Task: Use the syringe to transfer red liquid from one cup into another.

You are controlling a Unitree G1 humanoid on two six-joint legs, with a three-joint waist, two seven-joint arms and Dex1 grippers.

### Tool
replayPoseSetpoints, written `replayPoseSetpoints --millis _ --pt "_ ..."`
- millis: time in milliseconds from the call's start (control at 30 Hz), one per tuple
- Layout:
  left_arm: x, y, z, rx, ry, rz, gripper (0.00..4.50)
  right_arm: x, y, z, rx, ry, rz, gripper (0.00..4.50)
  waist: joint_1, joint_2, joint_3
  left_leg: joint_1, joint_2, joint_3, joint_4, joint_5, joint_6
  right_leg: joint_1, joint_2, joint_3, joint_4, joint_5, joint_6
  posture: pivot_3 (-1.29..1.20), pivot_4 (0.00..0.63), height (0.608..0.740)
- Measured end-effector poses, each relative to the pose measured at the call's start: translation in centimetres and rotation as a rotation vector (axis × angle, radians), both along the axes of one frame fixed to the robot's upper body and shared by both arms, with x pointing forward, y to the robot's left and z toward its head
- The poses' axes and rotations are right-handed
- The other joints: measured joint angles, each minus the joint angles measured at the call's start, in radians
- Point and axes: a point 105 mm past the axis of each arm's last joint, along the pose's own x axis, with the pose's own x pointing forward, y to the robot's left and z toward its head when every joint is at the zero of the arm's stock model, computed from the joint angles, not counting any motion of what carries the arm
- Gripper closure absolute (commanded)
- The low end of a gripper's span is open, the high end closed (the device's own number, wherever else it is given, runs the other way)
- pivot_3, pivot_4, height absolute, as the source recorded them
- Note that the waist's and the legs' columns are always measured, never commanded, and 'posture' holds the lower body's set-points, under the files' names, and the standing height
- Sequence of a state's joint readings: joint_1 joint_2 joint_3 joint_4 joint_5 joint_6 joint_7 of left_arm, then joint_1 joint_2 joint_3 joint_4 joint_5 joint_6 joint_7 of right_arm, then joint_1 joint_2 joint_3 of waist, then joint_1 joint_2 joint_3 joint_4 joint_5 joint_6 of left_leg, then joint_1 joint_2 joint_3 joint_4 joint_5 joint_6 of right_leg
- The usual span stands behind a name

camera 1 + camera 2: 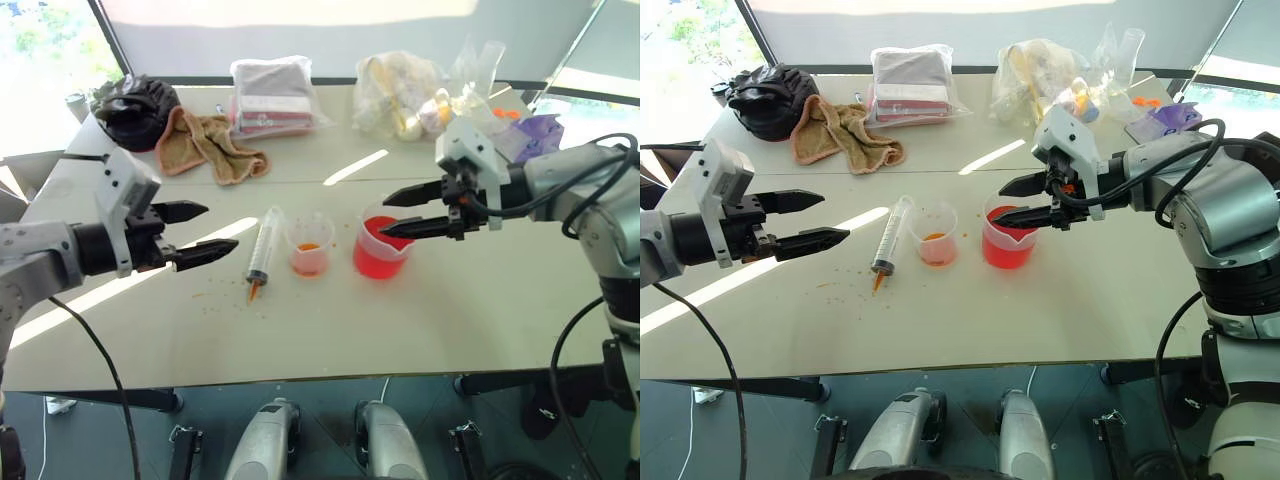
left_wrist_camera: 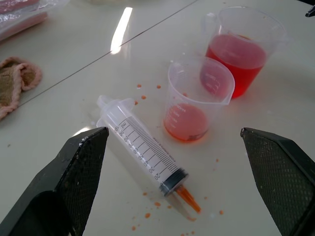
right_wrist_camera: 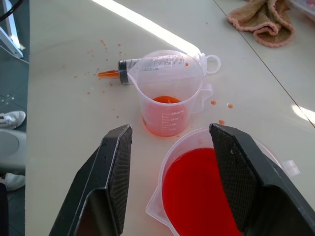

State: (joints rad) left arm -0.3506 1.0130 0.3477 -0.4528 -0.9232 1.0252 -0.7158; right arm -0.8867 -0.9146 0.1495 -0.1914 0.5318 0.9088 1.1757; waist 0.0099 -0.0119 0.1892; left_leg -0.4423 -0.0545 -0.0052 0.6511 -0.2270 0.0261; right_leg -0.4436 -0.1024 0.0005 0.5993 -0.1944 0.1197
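I should grab the syringe's body near its rim (image 1: 267,233) with my left gripper next, because orange liquid stains the syringe's tip (image 1: 253,291) and there are drops on the table there.
The syringe (image 1: 263,248) lies flat on the table, orange tip (image 2: 188,198) toward the near edge, plunger pushed in. Just right of it stands the smaller clear cup (image 1: 309,245) with a shallow layer of pale orange-red liquid (image 3: 165,125). Right of that is the larger beaker (image 1: 382,247), about half full of bright red liquid (image 3: 197,191). My left gripper (image 1: 222,226) hangs open and empty above the table, left of the syringe. My right gripper (image 1: 384,216) is open and empty, its fingertips hovering over the beaker's rim.
Small orange drops (image 2: 147,215) dot the table around the syringe tip. Along the far side lie a black bag (image 1: 135,108), a beige towel (image 1: 205,143), a plastic-wrapped bundle (image 1: 272,95) and clear bags (image 1: 400,95). The table's front edge (image 1: 300,378) is close.
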Motion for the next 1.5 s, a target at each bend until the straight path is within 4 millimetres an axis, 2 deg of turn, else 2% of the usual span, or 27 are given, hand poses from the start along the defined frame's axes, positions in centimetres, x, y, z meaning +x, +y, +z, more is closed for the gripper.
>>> replayPoseSetpoints --millis 333,467,533,667,833,1000,1133,1500 --pt "0.2 -0.1 -0.3 0.009 0.007 0.011 0.04 0.0 -0.1 0.0 -0.005 -0.001 -0.002 1.91 0.000 0.000 0.000 0.000 0.000 0.000 0.000 0.000 0.000 0.000 0.000 0.000 0.000 0.000 0.000 0.00 0.150 0.740" --pt "0.8 -0.4 0.3 0.029 -0.015 0.036 0.04 0.0 -0.1 0.0 -0.006 -0.002 -0.003 1.91 0.002 0.000 0.000 0.000 0.000 0.000 0.001 0.000 0.000 0.000 0.000 0.000 0.000 0.000 0.001 0.00 0.150 0.740" --pt "1.6 -0.8 0.3 0.038 -0.025 0.073 0.04 0.0 -0.1 0.0 -0.009 -0.001 -0.004 1.91 0.003 0.000 0.000 0.000 0.000 0.000 0.001 0.000 0.000 0.001 0.000 0.000 0.001 0.001 0.001 0.00 0.150 0.740" --pt "4.7 -2.7 1.0 0.001 0.021 0.177 0.04 0.0 0.0 0.0 -0.011 -0.005 0.001 1.91 0.006 -0.001 0.000 0.000 -0.001 -0.003 0.007 0.000 0.000 0.003 0.001 -0.003 0.004 0.001 0.002 0.00 0.150 0.740" --pt "7.7 -2.6 1.2 0.065 0.177 0.362 0.04 0.0 0.0 0.0 -0.013 -0.013 -0.007 1.91 0.001 -0.001 0.000 0.000 -0.001 -0.001 0.014 -0.001 0.002 0.002 0.002 -0.002 0.013 0.001 0.003 0.00 0.150 0.740" --pt "9.9 -2.8 -1.2 0.143 0.379 0.484 0.04 0.0 0.0 0.0 -0.014 -0.023 -0.016 1.91 0.000 -0.001 0.000 0.002 -0.001 -0.001 0.014 0.001 0.000 0.002 0.002 -0.002 0.016 0.001 0.003 0.00 0.150 0.740" --pt "11.1 -3.7 -2.4 0.153 0.478 0.528 0.04 -0.1 0.0 -0.2 -0.015 -0.021 -0.025 1.91 0.003 -0.001 0.000 0.001 -0.001 -0.002 0.014 0.001 0.000 0.001 0.002 -0.002 0.016 0.001 0.003 0.00 0.150 0.740" --pt "12.3 -6.2 -5.7 0.186 0.678 0.612 0.04 -0.3 -0.1 -0.2 -0.015 -0.022 -0.038 1.91 0.003 -0.001 0.000 0.001 -0.001 -0.002 0.014 0.001 -0.001 0.001 0.001 -0.002 0.016 0.001 0.003 0.00 0.150 0.740"
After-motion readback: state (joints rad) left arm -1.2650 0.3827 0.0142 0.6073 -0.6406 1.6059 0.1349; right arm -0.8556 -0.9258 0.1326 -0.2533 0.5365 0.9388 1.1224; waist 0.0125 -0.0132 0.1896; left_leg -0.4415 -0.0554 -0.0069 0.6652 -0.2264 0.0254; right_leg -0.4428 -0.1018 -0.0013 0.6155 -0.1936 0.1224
